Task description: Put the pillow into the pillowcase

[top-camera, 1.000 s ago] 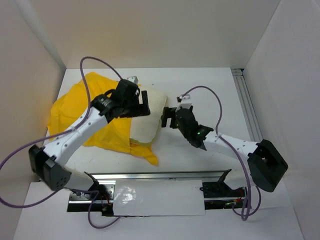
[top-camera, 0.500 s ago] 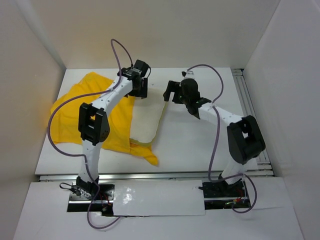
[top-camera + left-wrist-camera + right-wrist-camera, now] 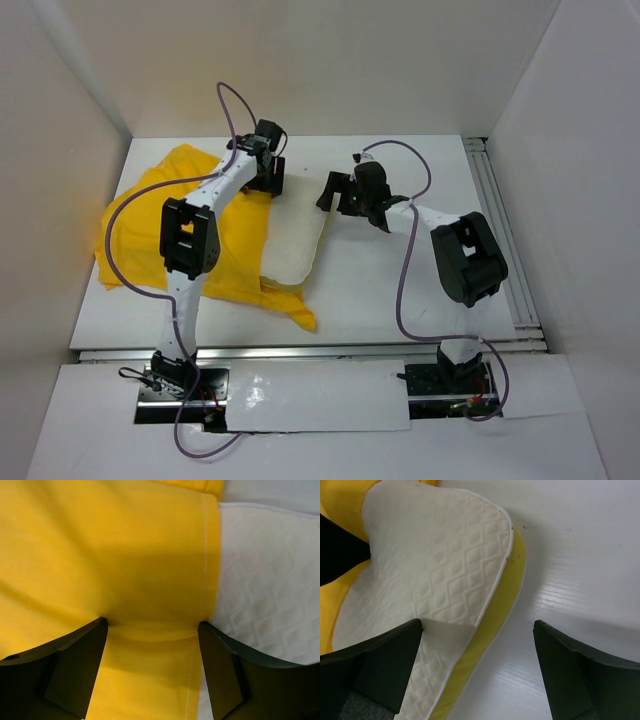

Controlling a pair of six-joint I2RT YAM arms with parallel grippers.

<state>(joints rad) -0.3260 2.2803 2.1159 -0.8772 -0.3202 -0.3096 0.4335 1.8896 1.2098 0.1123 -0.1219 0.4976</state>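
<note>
The pillow's tucked side should stay free to slide into the pillowcase, so my right gripper should grab the pillow by its yellow-banded edge (image 3: 325,226) next.
The cream-white quilted pillow (image 3: 295,235) lies mid-table, its left part tucked into the yellow pillowcase (image 3: 170,220), which spreads out to the left. My left gripper (image 3: 268,178) is open at the pillow's far left corner. In the left wrist view its fingers straddle the pillowcase (image 3: 125,555) hem, tips down on the cloth, with the pillow (image 3: 265,580) just right of the hem. My right gripper (image 3: 335,190) is open at the pillow's far right corner. In the right wrist view it straddles the pillow (image 3: 435,575) edge and its yellow side band (image 3: 490,630).
White walls enclose the table on the left, back and right. A metal rail (image 3: 497,210) runs along the right side. A loose yellow pillowcase corner (image 3: 295,310) lies toward the near edge. Purple cables loop above both arms.
Both arms have stretched toward the back of the table. The left gripper went from mid-pillow to its far left corner, the right gripper up to the far right corner. The cloth barely moved.
</note>
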